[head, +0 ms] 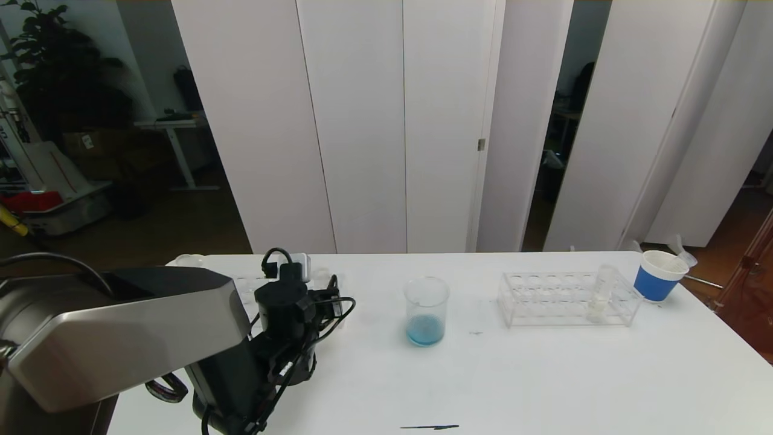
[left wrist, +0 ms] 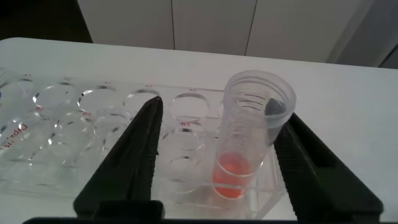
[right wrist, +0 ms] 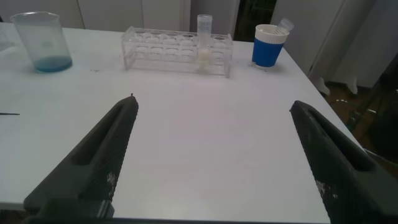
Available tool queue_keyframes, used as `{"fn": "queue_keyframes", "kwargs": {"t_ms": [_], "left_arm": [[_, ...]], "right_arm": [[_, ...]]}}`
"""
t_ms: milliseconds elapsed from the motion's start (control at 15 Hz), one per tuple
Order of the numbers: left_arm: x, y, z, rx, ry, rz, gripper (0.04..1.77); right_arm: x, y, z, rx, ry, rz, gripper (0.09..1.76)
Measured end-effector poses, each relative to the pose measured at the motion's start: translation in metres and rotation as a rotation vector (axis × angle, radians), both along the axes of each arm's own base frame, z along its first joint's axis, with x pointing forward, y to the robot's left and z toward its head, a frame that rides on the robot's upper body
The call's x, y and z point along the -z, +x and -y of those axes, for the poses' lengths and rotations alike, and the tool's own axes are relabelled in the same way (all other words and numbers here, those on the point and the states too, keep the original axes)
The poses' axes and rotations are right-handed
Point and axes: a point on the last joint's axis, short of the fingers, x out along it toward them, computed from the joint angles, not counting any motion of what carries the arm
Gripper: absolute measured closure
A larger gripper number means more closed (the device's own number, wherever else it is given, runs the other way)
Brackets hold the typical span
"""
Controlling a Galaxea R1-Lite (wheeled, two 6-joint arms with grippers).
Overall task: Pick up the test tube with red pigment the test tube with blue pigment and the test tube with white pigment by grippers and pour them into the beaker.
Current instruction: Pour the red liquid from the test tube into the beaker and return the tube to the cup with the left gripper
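The red-filled bottom of the test tube is surrounded by the rack's holes, so my left gripper should next grab the test tube with red pigment by its bare upper side under its rim [left wrist: 250,127] to pour.
The test tube with red pigment [left wrist: 247,140] stands upright in a clear rack [left wrist: 74,134] at the table's left. My left gripper [left wrist: 221,115] straddles it with the jaws open. One finger [left wrist: 311,162] lies against the tube's side and the other finger [left wrist: 134,162] stands a hole's width away. The beaker [head: 426,311] sits mid-table with a little blue liquid in its bottom. The test tube with white pigment [head: 601,296] stands in a second rack [head: 561,299] on the right. My right gripper [right wrist: 214,109] hovers open over bare table. The test tube with blue pigment is out of view.
A white cup with a blue band [head: 659,275] stands at the far right behind the second rack. My left arm [head: 284,314] covers most of the left rack in the head view. A thin dark mark [head: 430,427] lies near the table's front edge.
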Motion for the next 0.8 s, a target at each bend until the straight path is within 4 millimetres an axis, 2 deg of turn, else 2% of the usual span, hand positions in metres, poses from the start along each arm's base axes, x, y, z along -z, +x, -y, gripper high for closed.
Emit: {"fn": "queue_keyframes", "kwargs": {"t_ms": [67, 133, 200, 267, 400, 800], "left_arm": [[0.0006, 0.0005, 0.0016, 0.014, -0.001, 0.001, 1.18], [0.0018, 0.0008, 0.0012, 0.015, 0.001, -0.002, 1.37], [0.0023, 0.0009, 0.0012, 0.016, 0.003, -0.002, 1.32], [0.0028, 0.0009, 0.0010, 0.014, 0.005, -0.004, 1.11], [0.0035, 0.0012, 0.0013, 0.013, 0.007, -0.004, 1.23], [0.0046, 0.0015, 0.0024, 0.013, 0.008, -0.006, 1.23]], "right_arm": [[0.0000, 0.0000, 0.0000, 0.000, 0.000, 0.000, 0.10], [0.0000, 0.0000, 0.0000, 0.000, 0.000, 0.000, 0.10], [0.0000, 0.0000, 0.0000, -0.001, 0.000, 0.000, 0.10], [0.0000, 0.0000, 0.0000, 0.001, 0.000, 0.000, 0.10], [0.0000, 0.0000, 0.0000, 0.000, 0.000, 0.000, 0.10], [0.0000, 0.0000, 0.0000, 0.000, 0.000, 0.000, 0.10]]}}
